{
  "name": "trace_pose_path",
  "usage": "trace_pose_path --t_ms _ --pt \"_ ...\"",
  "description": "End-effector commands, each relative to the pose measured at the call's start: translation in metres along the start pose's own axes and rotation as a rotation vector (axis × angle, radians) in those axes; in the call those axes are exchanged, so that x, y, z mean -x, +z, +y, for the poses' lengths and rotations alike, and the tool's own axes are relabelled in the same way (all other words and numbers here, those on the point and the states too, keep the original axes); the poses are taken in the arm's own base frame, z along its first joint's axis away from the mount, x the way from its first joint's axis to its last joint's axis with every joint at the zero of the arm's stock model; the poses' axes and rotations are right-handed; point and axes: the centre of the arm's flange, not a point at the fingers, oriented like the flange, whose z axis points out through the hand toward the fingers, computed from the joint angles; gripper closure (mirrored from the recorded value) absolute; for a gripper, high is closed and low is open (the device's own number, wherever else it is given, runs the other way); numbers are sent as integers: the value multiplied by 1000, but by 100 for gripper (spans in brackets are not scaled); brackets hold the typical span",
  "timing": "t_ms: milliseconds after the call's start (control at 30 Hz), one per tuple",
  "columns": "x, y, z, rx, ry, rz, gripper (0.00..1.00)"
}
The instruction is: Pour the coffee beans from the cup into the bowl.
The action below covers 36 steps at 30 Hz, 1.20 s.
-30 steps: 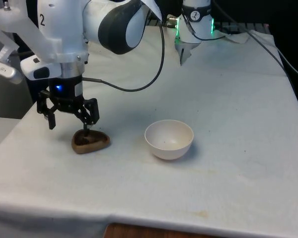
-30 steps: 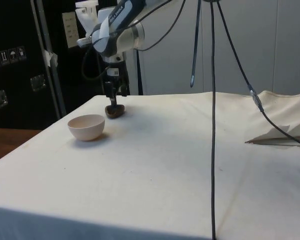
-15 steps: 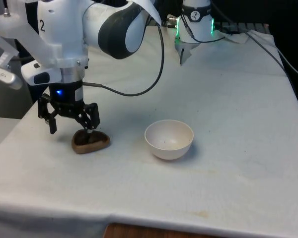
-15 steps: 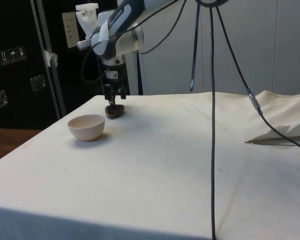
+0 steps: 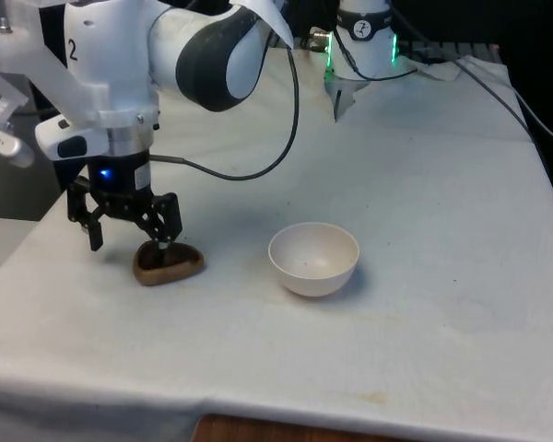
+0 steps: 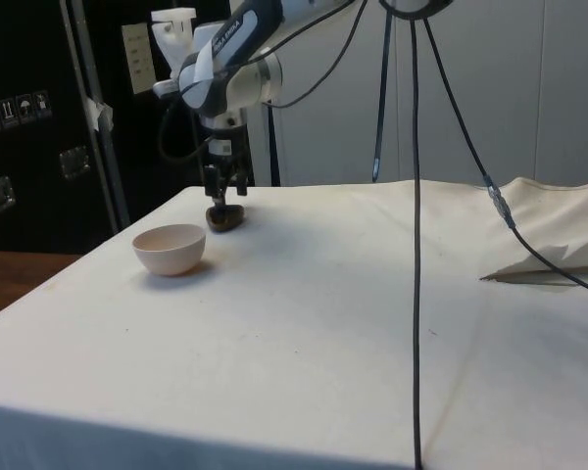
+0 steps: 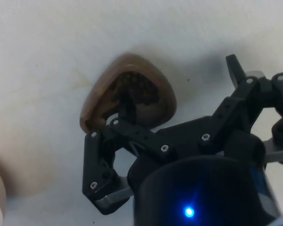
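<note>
My gripper grips the brown wooden cup by its rim (image 5: 151, 249) next, to pour the coffee beans into the white bowl (image 5: 313, 259).
A low brown wooden cup (image 5: 170, 265) holding dark coffee beans (image 7: 140, 87) rests on the white cloth at the front view's left. My gripper (image 5: 129, 241) hangs over it, open. One finger (image 7: 127, 100) dips inside the cup's rim, and the other stands outside the cup, towards the front view's left. The jaws are spread wide and do not clamp the cup wall. In the side view the gripper (image 6: 221, 199) sits right above the cup (image 6: 225, 219). A white empty bowl (image 5: 313, 259) stands upright to the front view's right of the cup, also seen as the bowl (image 6: 169, 249) nearer the side camera.
The table's edge (image 5: 18, 253) runs close to the cup on the front view's left. A black cable (image 6: 416, 235) hangs down in the side view, and a cloth fold (image 6: 549, 257) lies on the table at its right.
The gripper has sunk slightly and drifted a little to the front view's left over the cup. Cup and bowl have stayed where they were.
</note>
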Motion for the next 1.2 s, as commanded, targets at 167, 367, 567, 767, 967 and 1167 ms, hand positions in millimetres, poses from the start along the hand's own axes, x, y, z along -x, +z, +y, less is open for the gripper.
trace_pose_path --t_ms 167,367,567,767,967,1167 --pt "0 0 5 -1 4 -5 0" --pt "0 3 3 -1 2 -5 0" --pt "0 10 0 -14 5 -6 0" --pt "0 9 2 -24 10 -2 0" --pt "1 6 8 -51 16 6 0" --pt "2 4 14 -92 23 9 0"
